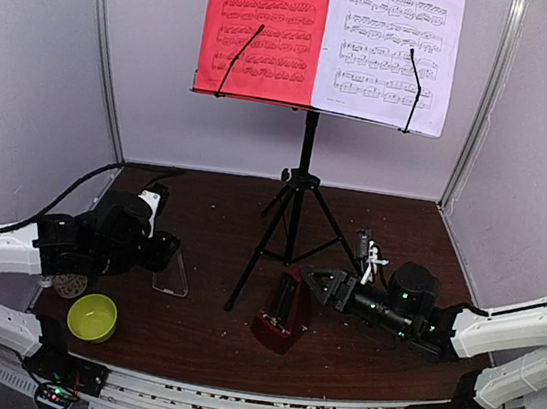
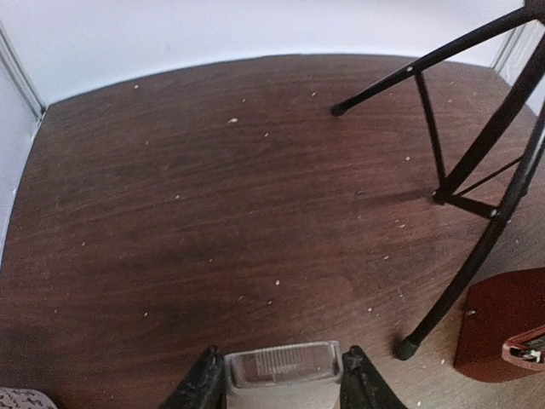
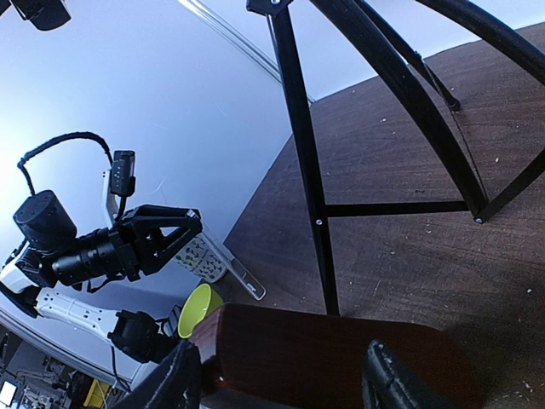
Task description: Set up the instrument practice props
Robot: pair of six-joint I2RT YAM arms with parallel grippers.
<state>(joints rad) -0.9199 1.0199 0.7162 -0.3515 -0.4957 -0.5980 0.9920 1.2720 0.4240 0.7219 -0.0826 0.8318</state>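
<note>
The clear cover [image 2: 283, 366] hangs tilted and would drop onto the table if I opened now, so my left gripper should hold it and first move about 7 cm down and about 4 cm outward to lower the cover's raised end, then let go.
The black music stand [image 1: 306, 158] stands mid-table on its tripod. The red sheet [image 1: 262, 22] and the white sheet [image 1: 391, 39] rest side by side on its desk. Just right of the tripod's front leg, the dark-red metronome [image 1: 282, 319] sits on the table without its cover. My right gripper [image 1: 316, 281] is open at its right side, and the red body [image 3: 324, 354] fills the space between the fingers without being clamped. My left gripper [image 1: 168, 256] is shut on the clear cover [image 2: 283, 366], low over the table left of the tripod.
A lime-green bowl [image 1: 92, 317] sits near the front left edge. A patterned mug [image 1: 69, 286] shows partly under the left arm. The tripod legs [image 2: 464, 162] spread between the two grippers. Grey walls close in the back and sides.
</note>
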